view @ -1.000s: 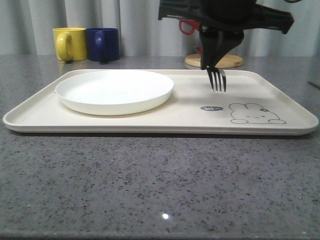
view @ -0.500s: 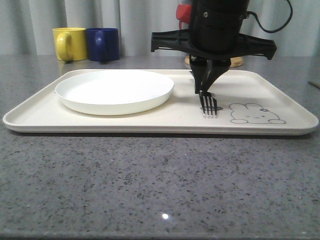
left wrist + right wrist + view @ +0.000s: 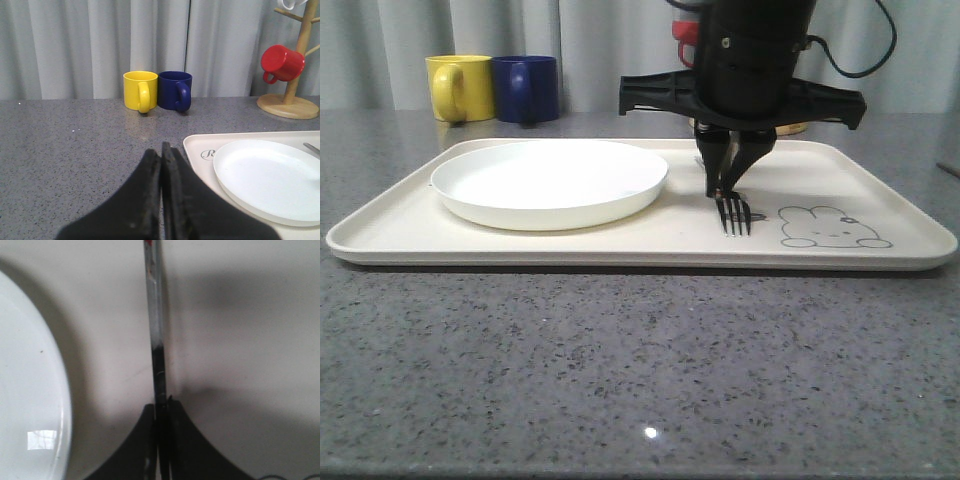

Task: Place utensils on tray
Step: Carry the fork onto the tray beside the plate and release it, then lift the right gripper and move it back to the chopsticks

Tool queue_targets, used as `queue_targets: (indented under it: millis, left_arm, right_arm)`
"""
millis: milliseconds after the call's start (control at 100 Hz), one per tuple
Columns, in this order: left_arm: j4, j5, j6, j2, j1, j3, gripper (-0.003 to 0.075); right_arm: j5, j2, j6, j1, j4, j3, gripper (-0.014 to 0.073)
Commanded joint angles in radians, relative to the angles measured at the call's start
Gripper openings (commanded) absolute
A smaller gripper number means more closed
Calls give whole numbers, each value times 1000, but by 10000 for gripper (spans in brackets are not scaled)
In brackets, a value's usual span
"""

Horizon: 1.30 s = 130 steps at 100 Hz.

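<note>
The fork's teeth rest on the cream tray beside the rabbit drawing (image 3: 832, 228) and the fork would lie there, so it is time for my right gripper to release it.
A slim silver fork (image 3: 735, 212) points its tines toward the front, low on the cream tray (image 3: 880, 205) just left of the rabbit drawing (image 3: 832, 228). My right gripper (image 3: 730, 185) is shut on the fork's handle (image 3: 156, 335), which runs away from the fingers (image 3: 149, 440) over the tray. A round white plate (image 3: 550, 180) lies on the tray's left half, and its edge (image 3: 30, 405) shows beside the fork. My left gripper (image 3: 161, 155) is shut and holds nothing, hovering over the grey counter beside the tray corner (image 3: 197, 145).
A yellow mug (image 3: 460, 87) and a blue mug (image 3: 527, 88) stand behind the tray at the back left. A wooden mug stand (image 3: 292, 100) with a red mug (image 3: 281, 64) is at the back right. Grey counter (image 3: 620, 380) lies in front of the tray.
My right gripper has come down and toward the left with the fork, from above the tray's back edge to low over the tray beside the rabbit drawing.
</note>
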Motion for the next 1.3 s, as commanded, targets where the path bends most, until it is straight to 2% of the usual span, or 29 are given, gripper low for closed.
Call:
queue_targets:
  millis: [0, 210, 330, 500, 690, 830, 1010, 1290]
  left_arm:
    - [-5, -85, -2, 6, 1, -26, -18]
    - [-5, -85, -2, 6, 1, -26, -18]
    - [-5, -85, -2, 6, 1, -26, -18]
    - [-5, -85, -2, 6, 1, -26, -18]
    - [-5, -85, -2, 6, 1, -26, -18]
    - [-5, -85, -2, 6, 1, -26, -18]
    - [-5, -85, -2, 6, 1, -26, -18]
    - [-5, -85, -2, 6, 1, -26, -18]
  right_arm:
    - [-32, -44, -2, 2, -10, -33, 28]
    - [-21, -44, -2, 2, -10, -33, 248]
    - [-15, -48, -2, 2, -10, -33, 307]
    - [17, -78, -22, 2, -10, -33, 311]
    - [57, -175, -120, -7, -10, -33, 311]
    - [78, -266, -215, -50, -3, -33, 311]
    - [134, -331, -378, -183, 46, -33, 311]
    - [162, -335, -628, -446, 230, -5, 311]
